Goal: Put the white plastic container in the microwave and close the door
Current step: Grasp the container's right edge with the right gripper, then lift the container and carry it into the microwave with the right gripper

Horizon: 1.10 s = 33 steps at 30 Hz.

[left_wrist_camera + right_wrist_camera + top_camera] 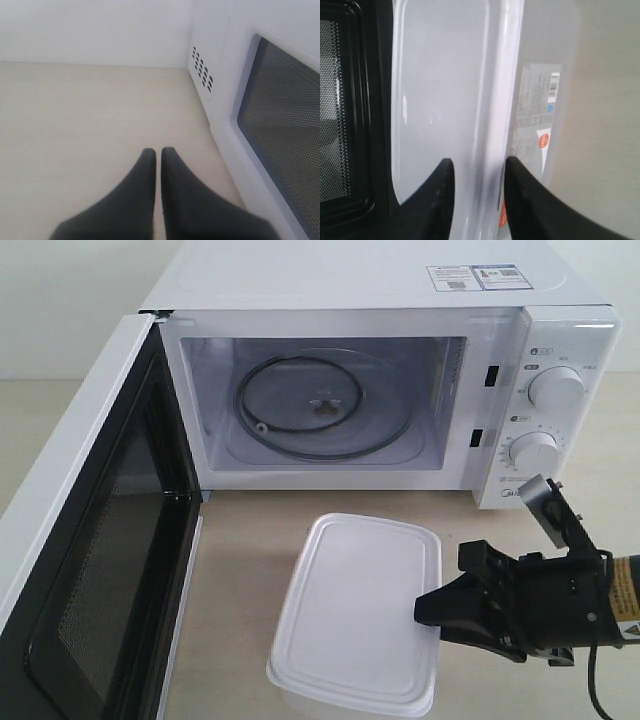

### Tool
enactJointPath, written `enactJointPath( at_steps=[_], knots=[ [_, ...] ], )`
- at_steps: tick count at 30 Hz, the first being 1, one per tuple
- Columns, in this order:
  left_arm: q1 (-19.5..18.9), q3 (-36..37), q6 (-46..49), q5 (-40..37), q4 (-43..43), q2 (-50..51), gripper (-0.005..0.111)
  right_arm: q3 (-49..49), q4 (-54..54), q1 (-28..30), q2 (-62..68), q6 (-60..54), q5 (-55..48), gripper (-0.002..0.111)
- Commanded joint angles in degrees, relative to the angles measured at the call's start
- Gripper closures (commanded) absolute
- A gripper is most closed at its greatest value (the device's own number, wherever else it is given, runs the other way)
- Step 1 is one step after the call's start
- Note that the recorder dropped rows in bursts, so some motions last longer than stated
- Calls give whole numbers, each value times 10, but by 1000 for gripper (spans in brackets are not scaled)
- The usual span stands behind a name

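My right gripper's fingers straddle the container's lid rim (495, 145) above the container's side label (536, 115), so it is time to close on that lid rim next.
The white plastic container (355, 610) rests lid-up on the table in front of the microwave (400, 300). The door (90, 570) is swung wide open on the left, and the glass turntable (320, 405) inside is bare. My right gripper (428, 610) is at the container's right edge. In the right wrist view this gripper (480, 161) is open and straddles the lid rim of the container (445, 90), one finger over the lid and one by the side label (537, 115). My left gripper (157, 150) is shut on nothing, low over the table outside the door (280, 125).
Two round dials (557, 388) sit on the microwave's right panel, close above my right arm. The open door's black inner frame (350, 100) stands just left of the container. Vent holes (202, 75) mark the microwave's side wall near my left gripper.
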<state>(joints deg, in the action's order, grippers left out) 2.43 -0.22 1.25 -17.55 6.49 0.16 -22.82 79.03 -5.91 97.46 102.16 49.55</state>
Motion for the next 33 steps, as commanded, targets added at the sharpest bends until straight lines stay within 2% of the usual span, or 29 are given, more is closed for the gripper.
enactJointPath(
  at_steps=[1,15,16,19,33],
  knots=[
    [-1,2,-4,0,1,-2,102,-2,-19,-11,-2,-9,-23,75],
    [-1,2,-4,0,1,-2,102,-2,-20,-11,-2,10,-21,76],
    [-1,2,-4,0,1,-2,102,-2,-20,-11,-2,10,-21,81],
    [-1,2,-4,0,1,-2,102,-2,-19,-11,-2,9,-21,109],
    [-1,2,-4,0,1,-2,102,-2,-41,-11,-3,-9,21,108]
  ],
)
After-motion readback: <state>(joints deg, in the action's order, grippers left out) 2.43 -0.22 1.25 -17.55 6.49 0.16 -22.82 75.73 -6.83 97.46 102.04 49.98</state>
